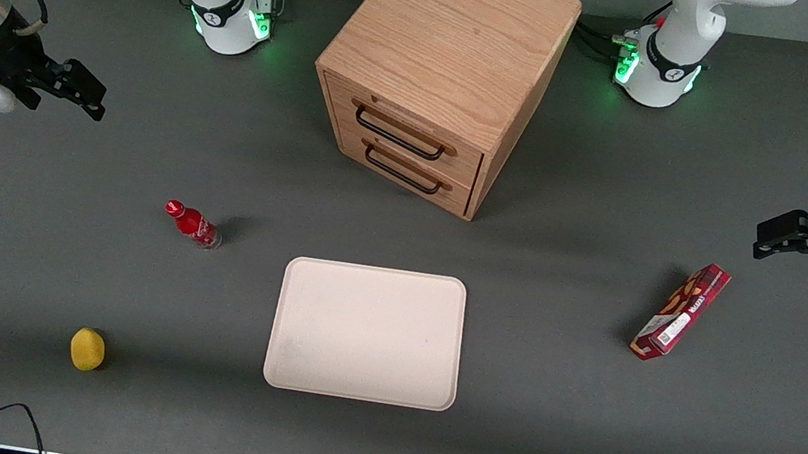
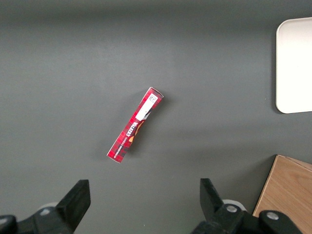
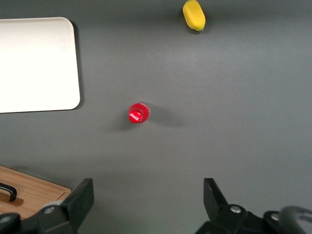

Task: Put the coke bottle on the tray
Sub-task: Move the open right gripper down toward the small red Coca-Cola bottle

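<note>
My right gripper next needs to grab the coke bottle by its red cap (image 1: pixel 174 208) to place the bottle on the tray (image 1: pixel 367 332).
The coke bottle (image 1: pixel 193 224), small and red with a red cap, stands on the grey table beside the tray's working-arm end. The right wrist view shows its cap from above (image 3: pixel 138 113). The tray (image 1: pixel 367 332) is a large flat cream-white rectangle lying bare in front of the drawer cabinet; it also shows in the right wrist view (image 3: pixel 34 63) and in the left wrist view (image 2: pixel 295 63). My right gripper (image 1: pixel 94 94) hangs high above the table, farther from the front camera than the bottle, toward the working arm's end. It is open and empty (image 3: pixel 147 189).
A wooden two-drawer cabinet (image 1: pixel 435 71) stands farther from the front camera than the tray. A yellow lemon (image 1: pixel 87 349) lies nearer the front camera than the bottle. A long red snack box (image 1: pixel 681 311) lies toward the parked arm's end.
</note>
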{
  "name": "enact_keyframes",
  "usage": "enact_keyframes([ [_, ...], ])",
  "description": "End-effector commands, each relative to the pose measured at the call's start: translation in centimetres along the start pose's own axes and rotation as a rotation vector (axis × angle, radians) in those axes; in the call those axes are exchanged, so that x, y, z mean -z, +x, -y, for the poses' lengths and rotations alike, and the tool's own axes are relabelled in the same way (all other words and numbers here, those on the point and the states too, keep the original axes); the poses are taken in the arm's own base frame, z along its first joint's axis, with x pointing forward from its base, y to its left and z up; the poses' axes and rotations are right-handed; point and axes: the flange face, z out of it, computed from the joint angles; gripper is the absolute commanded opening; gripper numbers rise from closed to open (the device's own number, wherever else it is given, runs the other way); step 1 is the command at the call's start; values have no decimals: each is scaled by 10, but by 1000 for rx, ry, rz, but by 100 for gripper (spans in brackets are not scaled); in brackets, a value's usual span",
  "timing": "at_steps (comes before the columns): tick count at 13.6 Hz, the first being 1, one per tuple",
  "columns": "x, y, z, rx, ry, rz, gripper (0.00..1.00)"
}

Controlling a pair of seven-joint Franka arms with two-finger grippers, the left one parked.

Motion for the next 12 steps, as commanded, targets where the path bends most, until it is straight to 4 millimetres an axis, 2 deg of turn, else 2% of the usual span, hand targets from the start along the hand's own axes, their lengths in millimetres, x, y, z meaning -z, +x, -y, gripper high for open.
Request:
enact_keyframes([
  [1,6,7,-1,16,14,10,100],
  [5,-2,13,0,6,33,44,100],
  [7,-25,24,5,10,53,79,100],
  [9,-58,41,17,23,72,96,100],
  [12,-112,43,22,28,72,93,100],
])
